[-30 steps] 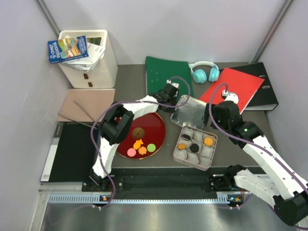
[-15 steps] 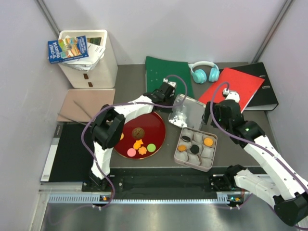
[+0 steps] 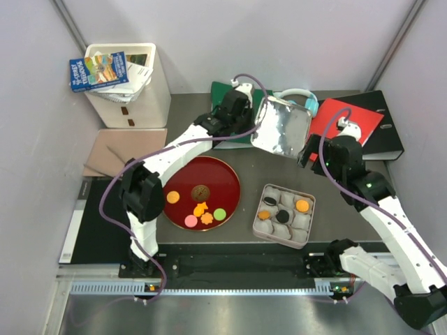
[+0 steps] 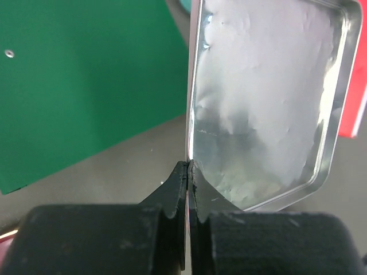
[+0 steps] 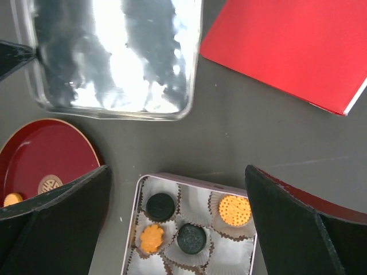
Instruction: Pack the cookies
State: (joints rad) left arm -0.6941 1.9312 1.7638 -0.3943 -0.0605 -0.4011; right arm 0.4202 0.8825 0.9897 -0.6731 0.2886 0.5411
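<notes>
Next, the right gripper grabs its edge [image 3: 305,131] [image 5: 195,62] opposite my left gripper, to turn over the silver tin lid and hand it back.
Several cookies lie on a red plate [image 3: 227,183]: brown chocolate-chip [image 3: 201,192], orange round [image 3: 172,197], pink [image 3: 191,221], green [image 3: 220,214], orange flowers [image 3: 207,218]. An open tin [image 3: 308,222] with paper cups holds two black rounds [image 5: 160,206], an orange round [image 5: 234,210] and an orange flower [image 5: 152,238]. My left gripper [image 4: 188,166] is shut on the left edge of the silver tin lid [image 3: 283,127] and holds it tilted in the air at the back. My right gripper [image 5: 178,212] is open and empty, above the tin.
A green folder [image 3: 227,94], teal headphones [image 3: 297,95], a red folder [image 3: 349,122] and a black binder [image 3: 387,132] lie at the back. A white bin [image 3: 133,91] with booklets stands back left. A brown mat [image 3: 126,150] and a black pad [image 3: 98,220] lie left.
My left gripper has lifted the lid off the table beside the tin and carried it up and toward the back. My right arm has drawn back a little.
</notes>
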